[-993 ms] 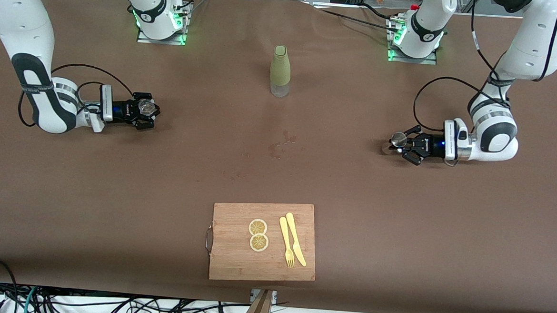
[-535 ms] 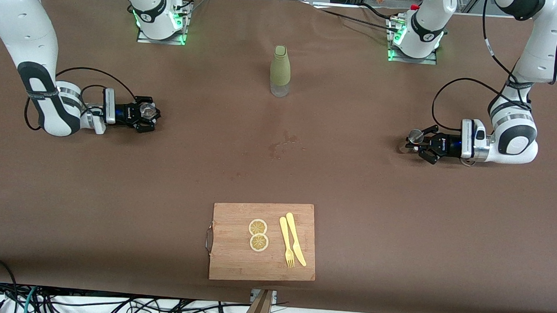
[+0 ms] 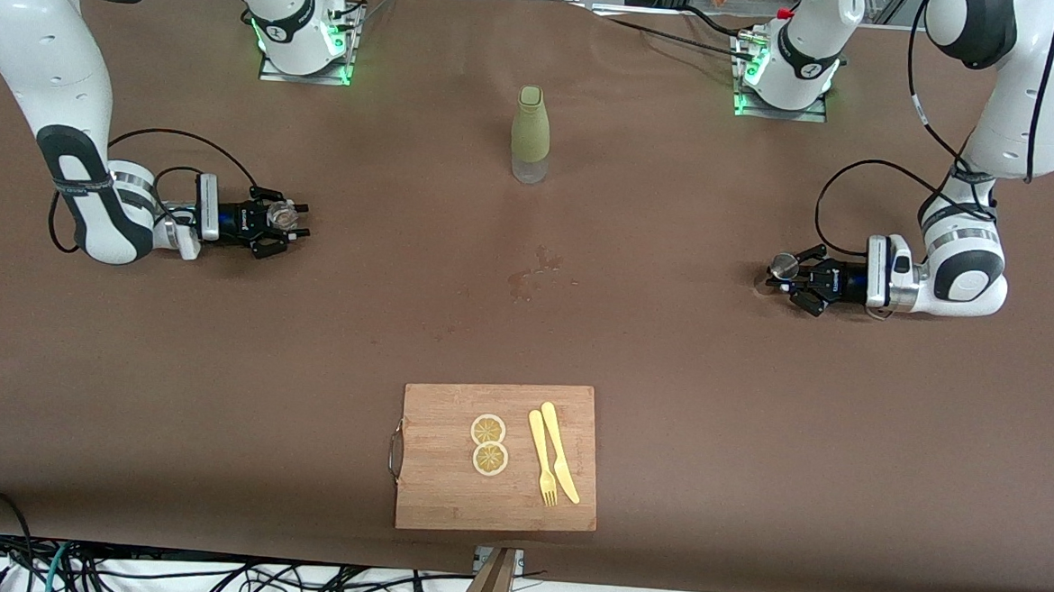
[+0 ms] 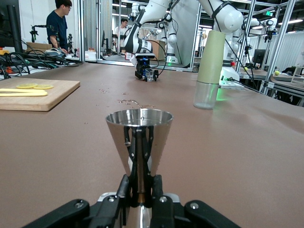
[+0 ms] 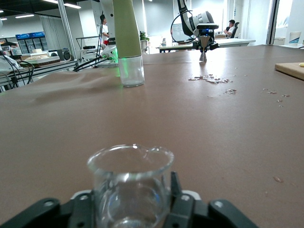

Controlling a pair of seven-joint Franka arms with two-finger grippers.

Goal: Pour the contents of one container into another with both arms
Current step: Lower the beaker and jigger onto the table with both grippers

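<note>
The lower end of the steel jigger is level with the tabletop; the steel jigger would stand, so my left gripper should open.
My right gripper (image 3: 277, 220) (image 5: 133, 202) is shut on a small clear glass beaker (image 3: 285, 217) (image 5: 130, 183), held upright low over the table at the right arm's end. My left gripper (image 3: 794, 278) (image 4: 140, 186) is shut on the narrow waist of a steel jigger (image 3: 782, 266) (image 4: 139, 135), upright and low over the table at the left arm's end. Whether either vessel touches the cloth cannot be told. Each wrist view shows the other gripper small, farther off.
An olive-green bottle (image 3: 530, 132) (image 4: 209, 66) (image 5: 127, 42) with a clear base stands mid-table, farther from the front camera. Wet spots (image 3: 535, 274) (image 5: 211, 78) mark the middle. A wooden cutting board (image 3: 497, 457) (image 4: 33, 92) with lemon slices (image 3: 488, 445), fork and knife lies near the front edge.
My left gripper has drawn back with the jigger toward the left arm's end of the table. My right gripper has shifted slightly toward the middle with the beaker.
</note>
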